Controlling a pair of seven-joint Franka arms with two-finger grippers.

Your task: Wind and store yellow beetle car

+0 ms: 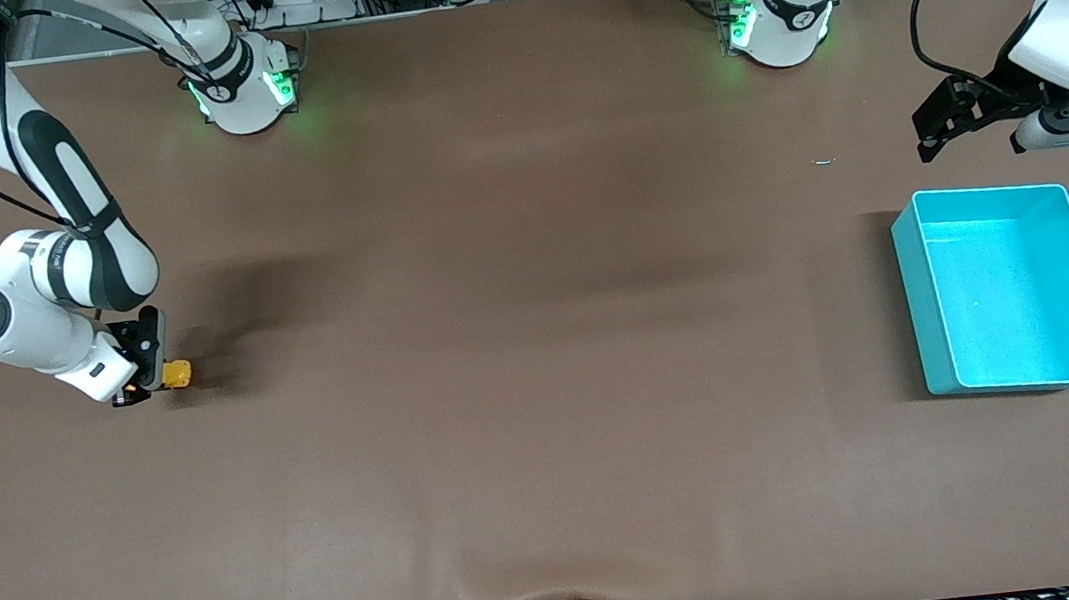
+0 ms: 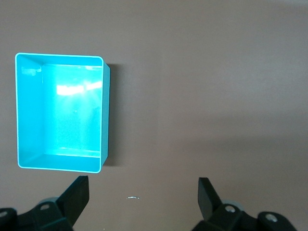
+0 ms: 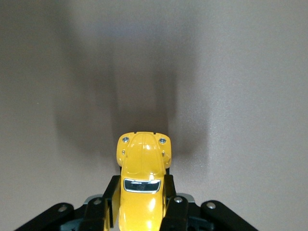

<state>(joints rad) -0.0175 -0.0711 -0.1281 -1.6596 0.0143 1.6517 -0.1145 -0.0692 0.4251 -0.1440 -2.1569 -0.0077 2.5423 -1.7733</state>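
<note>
The yellow car's lower edge is down on the brown tabletop, so the car will roll away toward the blue box once let go. My right gripper should open next.
The yellow beetle car (image 3: 142,185) is a small glossy toy with a dark window. My right gripper (image 3: 140,192) is shut on its sides, one black finger against each flank, nose pointing away from the wrist. In the front view the car (image 1: 177,373) and the right gripper (image 1: 150,369) sit low at the right arm's end of the table. The teal bin (image 1: 1006,286) stands at the left arm's end. My left gripper (image 1: 942,125) hangs open over bare table beside the bin, its fingers (image 2: 77,195) wide apart with nothing between them.
The brown table cover (image 1: 539,340) has a wrinkle near the front edge (image 1: 527,583). A tiny pale scrap (image 1: 824,161) lies on the cover near the left gripper; the same scrap (image 2: 132,197) shows between the left fingers. The bin (image 2: 60,113) holds nothing.
</note>
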